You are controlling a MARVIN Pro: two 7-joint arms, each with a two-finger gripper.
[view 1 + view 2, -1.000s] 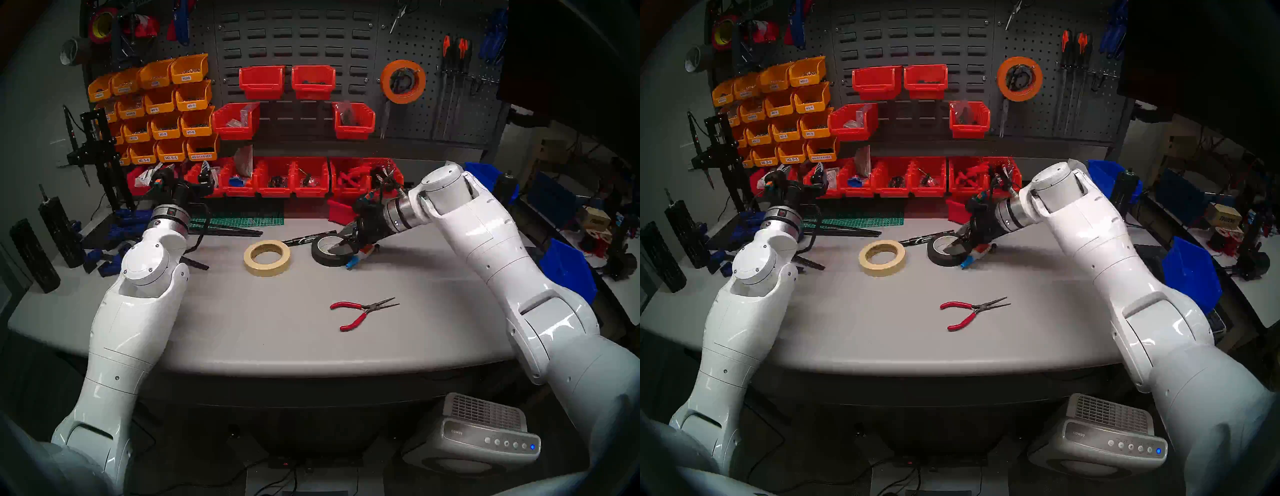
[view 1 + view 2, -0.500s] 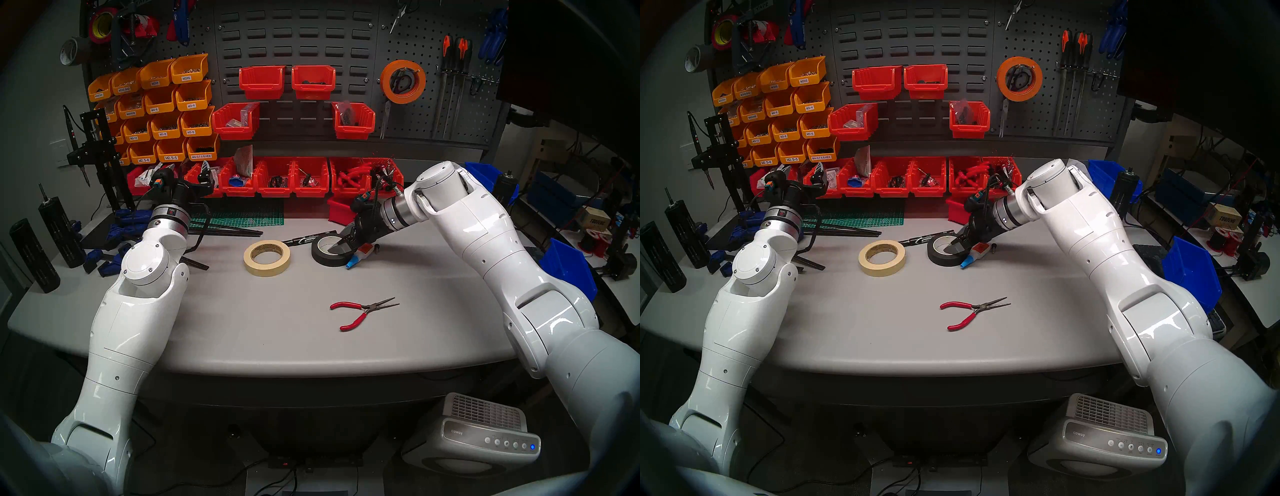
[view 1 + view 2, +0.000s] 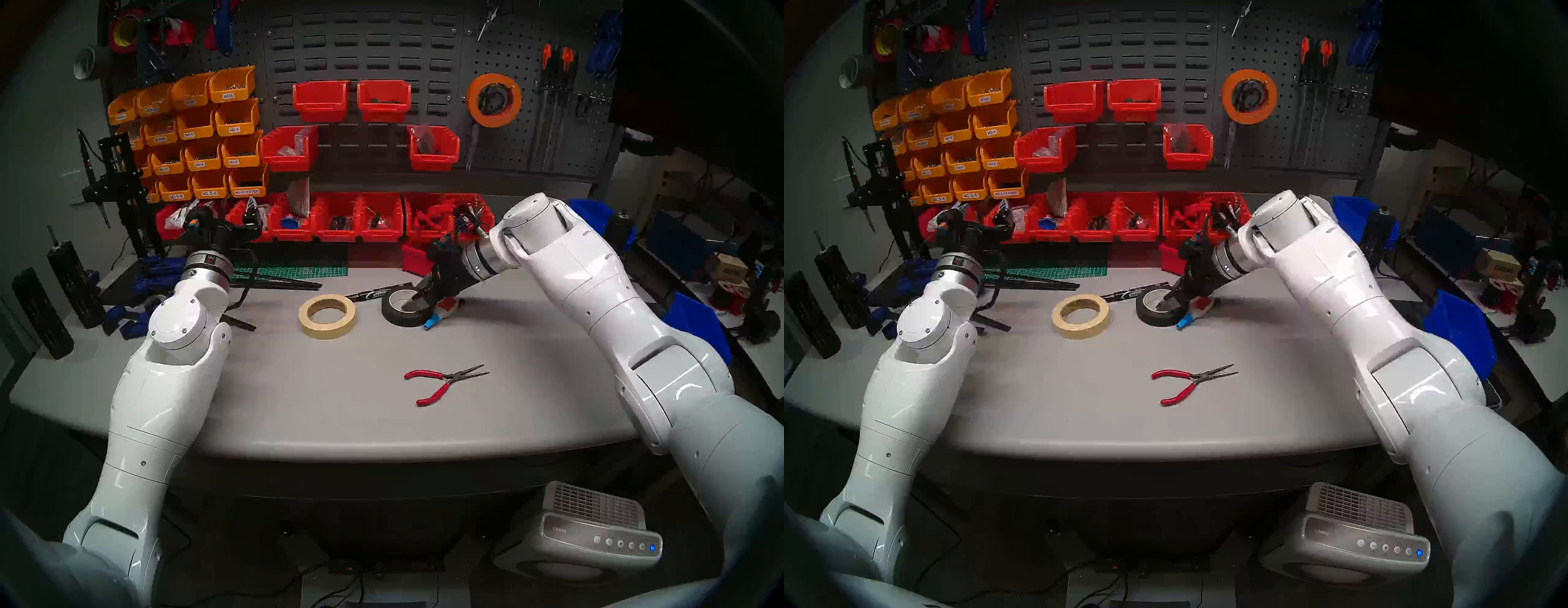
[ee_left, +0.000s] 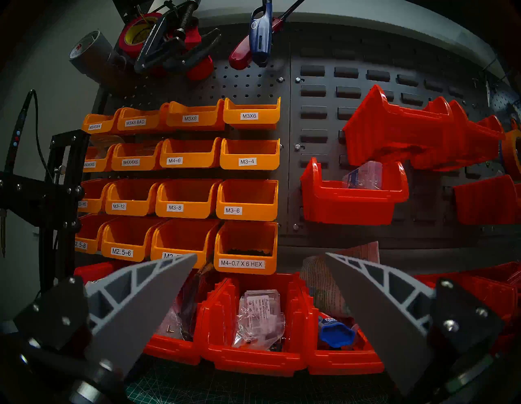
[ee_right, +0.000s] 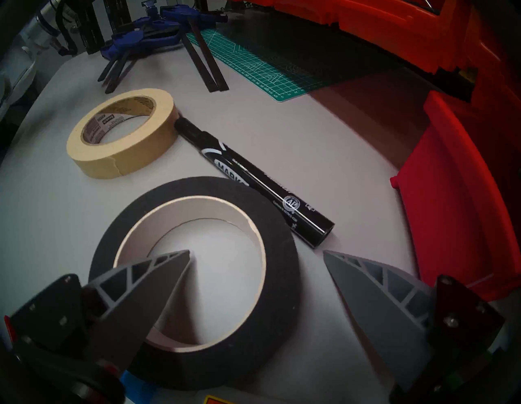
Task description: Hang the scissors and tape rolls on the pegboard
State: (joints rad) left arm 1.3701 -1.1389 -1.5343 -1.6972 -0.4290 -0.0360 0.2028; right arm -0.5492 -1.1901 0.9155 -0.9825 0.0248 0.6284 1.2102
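Observation:
The right gripper takes hold of the black tape roll by its narrow side (image 3: 407, 291) beside the marker next, since the full roll (image 3: 405, 307) outspans my open fingers.
The black tape roll (image 3: 394, 319) with a white core lies flat on the table. My right gripper (image 3: 418, 297) is open and straddles the roll's right wall. In the right wrist view, one finger (image 5: 158, 285) is inside the core of the roll (image 5: 282, 254) and the other finger (image 5: 375, 290) is outside it. The cream masking tape roll (image 3: 329, 332) lies flat to its left. The orange roll (image 3: 473, 102) hangs on the pegboard (image 3: 522, 140). The scissors' silver blades (image 3: 471, 146) hang below it. My left gripper (image 4: 260, 254) is open and empty, facing the bins.
A black marker (image 3: 373, 294) lies just behind the two rolls. A red-and-white item with a blue cap (image 3: 441, 312) touches the black roll's right side. Red-handled pliers (image 3: 445, 382) lie nearer me. A small red bin (image 5: 451, 197) stands close on the right. A green cutting mat (image 3: 292, 267) lies at the back.
My right wrist has shifted a little to the left and tilted steeper over the black roll. The gripper stays open. The rolls and the left arm have not moved.

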